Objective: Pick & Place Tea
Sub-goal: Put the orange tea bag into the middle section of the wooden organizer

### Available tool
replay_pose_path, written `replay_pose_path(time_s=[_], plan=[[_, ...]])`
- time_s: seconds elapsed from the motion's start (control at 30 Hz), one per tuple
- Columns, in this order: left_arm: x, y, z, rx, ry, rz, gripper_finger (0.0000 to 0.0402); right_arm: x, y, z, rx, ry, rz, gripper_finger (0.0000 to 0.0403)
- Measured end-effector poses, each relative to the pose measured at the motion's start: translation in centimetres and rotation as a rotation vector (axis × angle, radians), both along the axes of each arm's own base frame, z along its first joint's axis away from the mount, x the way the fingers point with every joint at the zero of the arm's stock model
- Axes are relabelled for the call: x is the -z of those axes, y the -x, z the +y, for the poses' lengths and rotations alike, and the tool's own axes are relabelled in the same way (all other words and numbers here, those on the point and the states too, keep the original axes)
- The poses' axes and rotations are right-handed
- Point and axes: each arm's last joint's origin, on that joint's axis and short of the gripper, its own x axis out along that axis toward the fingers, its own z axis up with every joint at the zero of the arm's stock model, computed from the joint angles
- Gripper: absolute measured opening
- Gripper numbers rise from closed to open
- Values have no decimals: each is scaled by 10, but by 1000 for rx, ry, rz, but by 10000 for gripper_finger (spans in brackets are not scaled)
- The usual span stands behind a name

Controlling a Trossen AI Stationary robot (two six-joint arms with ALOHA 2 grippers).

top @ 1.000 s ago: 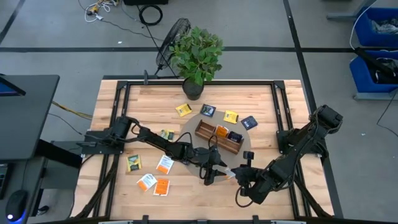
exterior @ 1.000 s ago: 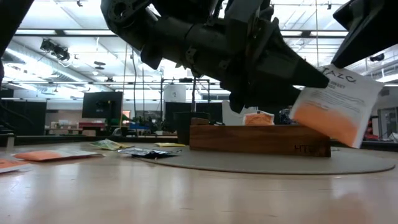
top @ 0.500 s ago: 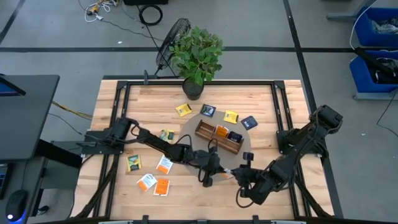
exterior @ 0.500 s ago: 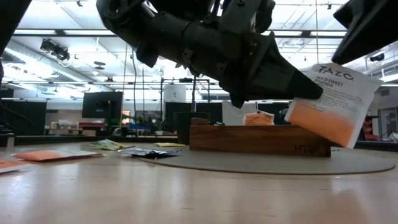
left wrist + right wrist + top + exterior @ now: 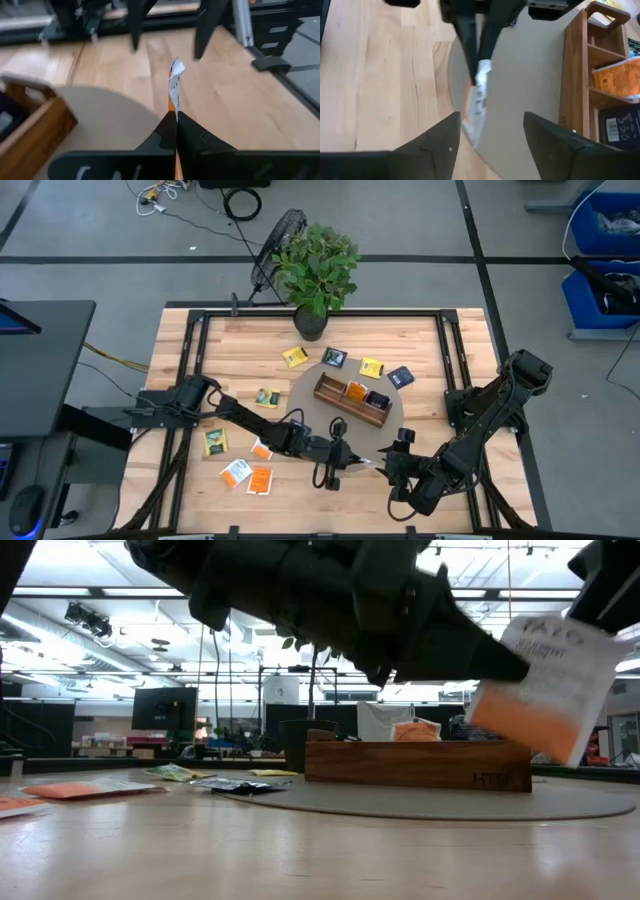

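The tea packet should go in the wooden box (image 5: pixel 592 75), so my right gripper should next grab it by its white side (image 5: pixel 479 102).
A white-and-orange tea packet (image 5: pixel 545 690) hangs above the table's near middle, close to the round grey mat (image 5: pixel 310 418). My left gripper (image 5: pixel 338 467) is shut on it. The left wrist view shows the packet (image 5: pixel 173 85) edge-on, and the right wrist view shows the packet (image 5: pixel 476 107) between the two arms. My right gripper (image 5: pixel 490 145) stands open just to the packet's right, its fingers on either side of the packet and apart from it. Other tea packets (image 5: pixel 262 448) lie flat on the wood. A few more stand in the wooden box (image 5: pixel 352 400). My left gripper pinches the packet's left side edge (image 5: pixel 172 109) between its two fingers (image 5: pixel 495 662). They come from the table's left, slanting a little downward. The packet juts out past the fingertips, tilted with its white end up and its orange end down, lifted clear of the table.
The wooden box stands on the round mat just beyond the grippers. A potted plant (image 5: pixel 315 270) stands at the far edge. Yellow, dark and blue packets (image 5: pixel 371 367) lie beyond the box, and green, white and orange ones (image 5: pixel 248 476) lie at the near left.
My left gripper has shut on the packet's left edge. My right gripper, which held the packet's right side, has opened, let go and drawn back a little toward the near right. The packet stays tilted and clear of the table.
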Motion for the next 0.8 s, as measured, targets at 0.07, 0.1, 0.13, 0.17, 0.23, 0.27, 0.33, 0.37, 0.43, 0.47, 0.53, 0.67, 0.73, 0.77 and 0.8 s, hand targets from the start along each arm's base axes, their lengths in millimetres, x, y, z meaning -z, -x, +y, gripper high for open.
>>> replay_pose_path(time_s=[0.07, 0.1, 0.13, 0.17, 0.23, 0.27, 0.33, 0.37, 0.43, 0.47, 0.53, 0.67, 0.73, 0.77, 0.8], plan=[[-1, 1, -3, 10, -2, -13, 2, -1, -3, 0, -13, 3, -8, 229], [-2, 1, -4, 12, -2, -17, 2, -1, -4, 0, -23, 5, -14, 228], [-2, 1, -4, 13, -3, -19, 2, -2, -5, 1, -31, 10, -21, 225], [-2, 1, -4, 13, -3, -19, 2, -2, -6, 1, -34, 17, -31, 222], [-2, 1, -3, 9, -4, -17, 2, -2, -7, 0, -32, 21, -37, 210], [-2, 0, -3, 8, -4, -17, 2, -2, -7, 0, -29, 19, -34, 202], [-2, 0, -3, 6, -4, -20, 2, -2, -8, -1, -28, 2, -22, 181], [-4, 1, -3, 9, -10, -22, 2, -2, -8, -2, -27, -6, -15, 169], [-7, 1, -3, 12, -15, -34, 2, -2, -9, -2, -27, -12, -9, 141], [-7, 1, -3, 13, -16, -38, 2, -2, -9, -2, -27, -11, -9, 127], [-6, 1, -3, 13, -18, -29, 2, -2, -9, -3, -33, -10, -3, 92], [-6, 1, -3, 10, -13, -26, 2, -1, -9, -3, -44, -7, 5, 15], [-6, 1, -3, 13, -8, -26, 3, -1, -9, -3, -42, -8, 5, 11], [-6, 2, -4, 26, 1, -28, 4, -1, -9, -2, -40, -10, 4, 12], [-7, 2, -6, 41, 12, -37, 7, -1, -8, -2, -37, -9, 2, 9]])
